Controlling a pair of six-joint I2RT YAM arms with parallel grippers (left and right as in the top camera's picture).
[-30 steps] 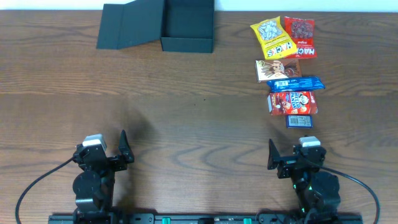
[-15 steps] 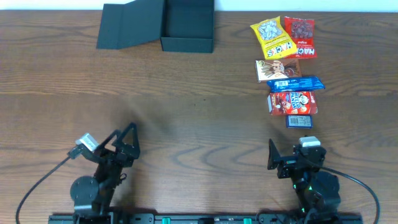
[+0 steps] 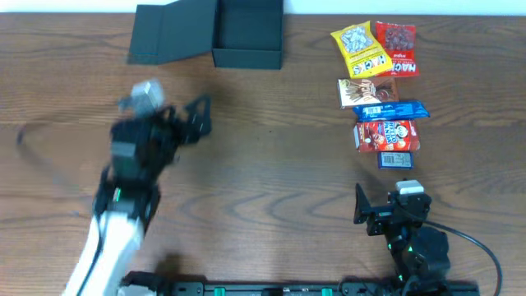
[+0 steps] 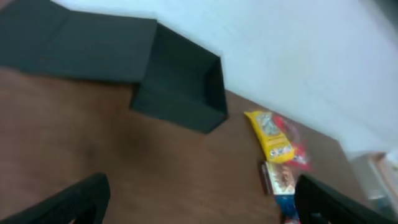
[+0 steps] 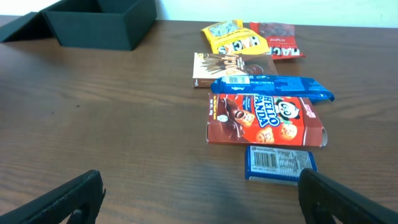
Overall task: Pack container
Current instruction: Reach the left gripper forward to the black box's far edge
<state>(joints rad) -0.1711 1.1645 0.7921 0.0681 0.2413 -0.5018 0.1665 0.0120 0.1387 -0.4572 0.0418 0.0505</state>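
My left gripper is to pinch the container's near side at the container's rim, beside the flap lid (image 3: 171, 34), so that it can turn the container for packing.
The container (image 3: 246, 33) is a dark box at the table's far edge, standing open, with its flap lid (image 3: 171, 34) laid flat to the left. In the left wrist view the container (image 4: 180, 87) lies ahead, empty. My left gripper (image 3: 196, 120) is blurred, raised below and left of the box. It is open, nothing between its fingers (image 4: 81, 199). Snack packets lie in a column at right: a yellow packet (image 3: 359, 49), a red packet (image 3: 396, 48), a brown box (image 3: 367, 90), a blue bar (image 3: 390, 110) and a Hello Panda box (image 3: 388, 136). My right gripper (image 5: 208, 205) stands open and empty just short of a small blue packet (image 5: 280, 163).
A pale wall runs behind the table's far edge (image 4: 298, 62). Bare wood (image 3: 271, 156) lies between the two arms and between the box and the snacks. Cables trail from both arms' wrists, by the grippers.
My left arm has swung up from its rest at the front edge and reached toward the container, still open. The right arm and all objects have stayed put.
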